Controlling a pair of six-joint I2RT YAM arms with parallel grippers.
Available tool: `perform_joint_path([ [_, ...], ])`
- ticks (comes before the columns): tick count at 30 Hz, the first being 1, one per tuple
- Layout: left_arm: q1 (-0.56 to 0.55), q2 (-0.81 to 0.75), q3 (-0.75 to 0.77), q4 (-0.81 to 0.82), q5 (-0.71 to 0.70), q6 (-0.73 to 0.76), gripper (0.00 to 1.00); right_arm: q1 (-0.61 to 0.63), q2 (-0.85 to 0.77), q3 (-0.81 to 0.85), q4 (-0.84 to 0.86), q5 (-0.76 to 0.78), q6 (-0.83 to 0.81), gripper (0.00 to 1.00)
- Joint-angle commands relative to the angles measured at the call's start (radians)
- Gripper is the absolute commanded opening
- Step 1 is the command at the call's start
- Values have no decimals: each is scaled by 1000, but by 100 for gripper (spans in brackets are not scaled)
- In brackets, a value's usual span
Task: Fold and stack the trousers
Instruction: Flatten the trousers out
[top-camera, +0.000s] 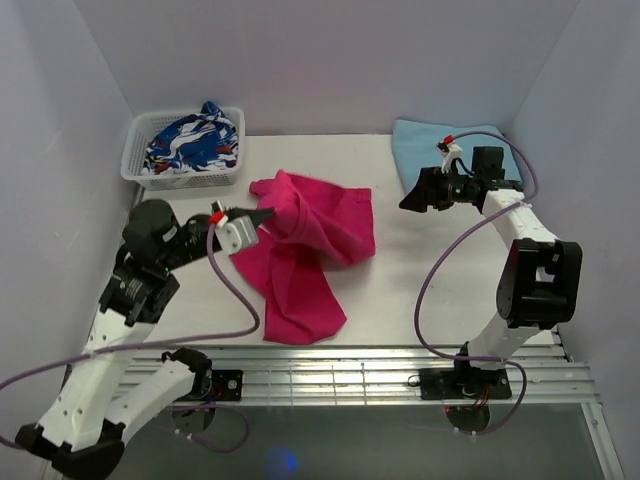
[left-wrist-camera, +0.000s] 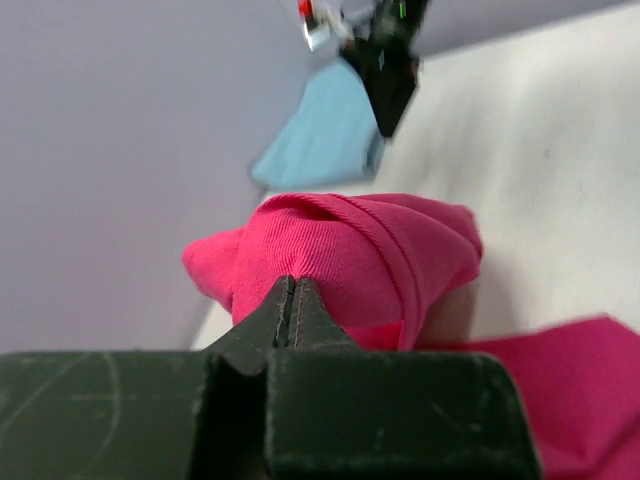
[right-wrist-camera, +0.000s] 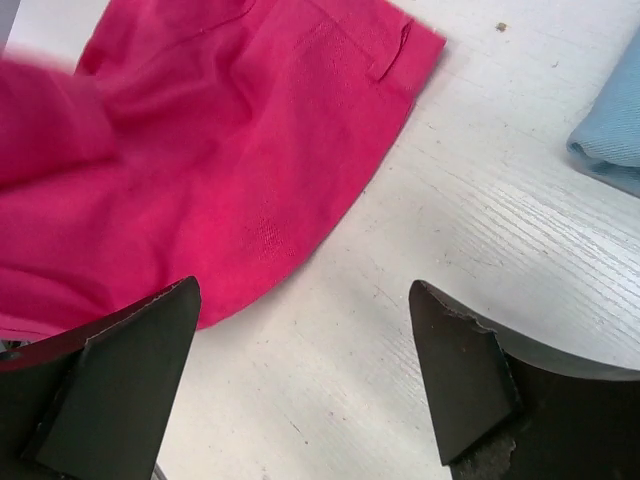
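Observation:
The robot will next use its right gripper to grip the trousers' free edge, opposite the left gripper's fold, and spread the trousers out for folding.
The magenta-pink trousers lie crumpled in the middle of the white table. My left gripper is shut on a bunched fold at their left edge and holds it raised; in the left wrist view the fold bulges just past the closed fingertips. My right gripper is open and empty, hovering above bare table to the right of the trousers. In the right wrist view the trousers fill the upper left, beyond my open gripper.
A white basket with a blue-white-red patterned garment stands at the back left. A folded light blue cloth lies at the back right, behind the right gripper; it also shows in the left wrist view. Grey walls enclose the table.

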Motion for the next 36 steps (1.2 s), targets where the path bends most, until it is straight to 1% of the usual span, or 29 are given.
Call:
perform_joint_path([
  [1,15,-104,-218,-201,-199,118,0,0,-19,68,-88,-10,-79,90],
  [2,22,-143,-303,-184,-288,95,0,11,-1,83,-96,-6,-83,90],
  [3,30,-175,-332,-192,-307,96,0,14,10,90,-100,1,-83,90],
  [4,36,-207,-354,-204,-310,104,0,14,33,94,-96,7,-73,90],
  [5,36,-264,-387,-221,-299,113,0,46,46,103,-85,10,-61,90],
  [7,36,-304,-417,-279,-304,144,0,87,92,122,-49,34,-33,90],
  [8,36,-319,-428,-299,-328,153,0,127,112,140,-38,57,-27,90],
  [9,36,-326,-456,-321,-347,168,0,147,134,193,-31,109,-24,90],
  [10,36,-332,-473,-318,-364,177,0,170,192,227,-30,135,-25,90],
  [11,36,-336,-487,-304,-379,184,0,214,227,267,-39,172,-30,90],
  [12,36,-333,-504,-292,-412,178,0,238,263,363,-51,247,-33,90],
  [13,36,-324,-507,-278,-428,175,0,258,342,414,-67,275,-40,90],
  [14,38,-309,-504,-270,-440,170,0,291,382,465,-92,309,-54,90],
  [15,39,-275,-488,-269,-454,158,0,307,419,560,-97,389,-56,90],
  [17,41,-248,-474,-240,-466,135,0,336,528,654,-125,468,-71,90],
  [18,41,-222,-465,-230,-476,124,0,344,563,704,-142,552,-79,90],
  [19,42,-211,-448,-223,-483,104,0,351,621,785,-156,589,-89,90],
  [21,42,-174,-434,-195,-500,83,0,367,645,792,-140,661,-146,90],
  [22,45,-168,-429,-183,-525,67,0,373,657,777,-137,672,-161,90],
  [24,48,-159,-437,-154,-539,64,0,379,672,769,-174,650,-191,90],
  [28,56,-126,-449,-109,-577,38,0,377,668,668,-202,627,-226,91],
  [29,59,-117,-449,-85,-591,29,0,377,665,633,-211,617,-234,96],
  [30,68,-108,-448,-74,-603,27,0,377,662,620,-249,593,-241,98],
  [31,73,-96,-449,-63,-618,29,0,377,659,610,-267,585,-252,89],
  [32,79,-67,-451,-40,-640,29,0,376,651,581,-289,577,-255,70],
  [33,90,-53,-449,-29,-673,24,0,374,642,562,-309,559,-260,63],
  [34,119,-36,-445,-20,-677,23,0,373,604,535,-333,545,-269,45],
  [35,133,-7,-438,-6,-677,18,0,365,575,503,-338,527,-271,32],
  [36,146,7,-426,3,-677,7,0,361,541,429,-340,504,-271,16],
])
